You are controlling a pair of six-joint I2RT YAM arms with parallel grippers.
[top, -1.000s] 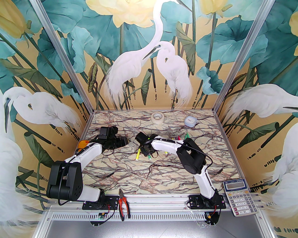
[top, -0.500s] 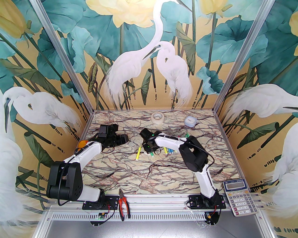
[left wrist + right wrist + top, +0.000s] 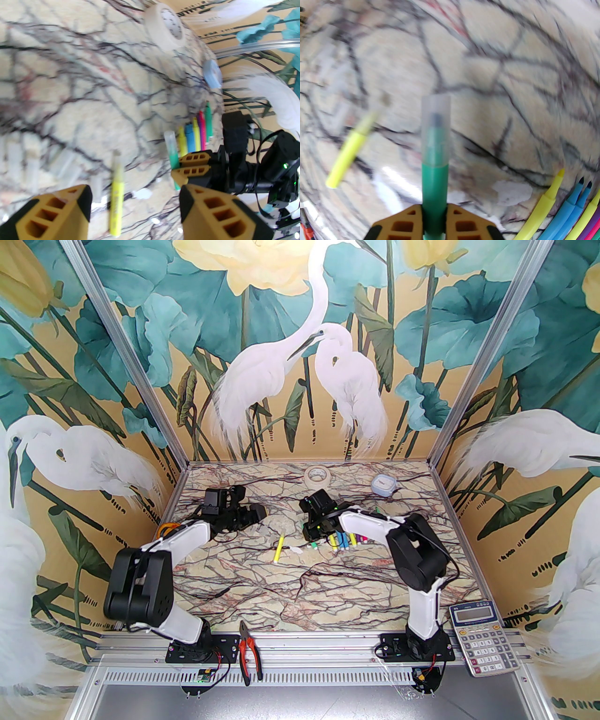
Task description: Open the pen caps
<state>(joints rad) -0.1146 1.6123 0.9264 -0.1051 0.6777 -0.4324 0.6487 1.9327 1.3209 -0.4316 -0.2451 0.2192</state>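
Note:
The robot's left gripper should next grab the green marker by its translucent pen cap to pull the cap open, and the body of the marker is left to the right gripper.
My right gripper (image 3: 434, 225) is shut on a green marker (image 3: 435, 187), low over the table. Its pale translucent pen cap (image 3: 436, 126) sits on the end and points away from the fingers. From the left wrist the same cap (image 3: 169, 139) sticks up past the right gripper (image 3: 192, 165). My left gripper (image 3: 133, 211) hangs open a little to the left with nothing held. A yellow marker (image 3: 116, 194) lies on the table below it, its far end pale and blurred. Beside the green marker lies a row of uncapped markers (image 3: 344, 540).
A tape roll (image 3: 317, 476) and a blue-lidded container (image 3: 383, 484) stand near the back wall. Red-handled pliers (image 3: 247, 652) and a calculator (image 3: 485, 636) rest on the front rail. Blurred pale caps (image 3: 63, 161) lie left of the yellow marker.
My right gripper has closed on the green marker and carried it right and back, toward the marker row. The left arm has swung right, nearer the middle.

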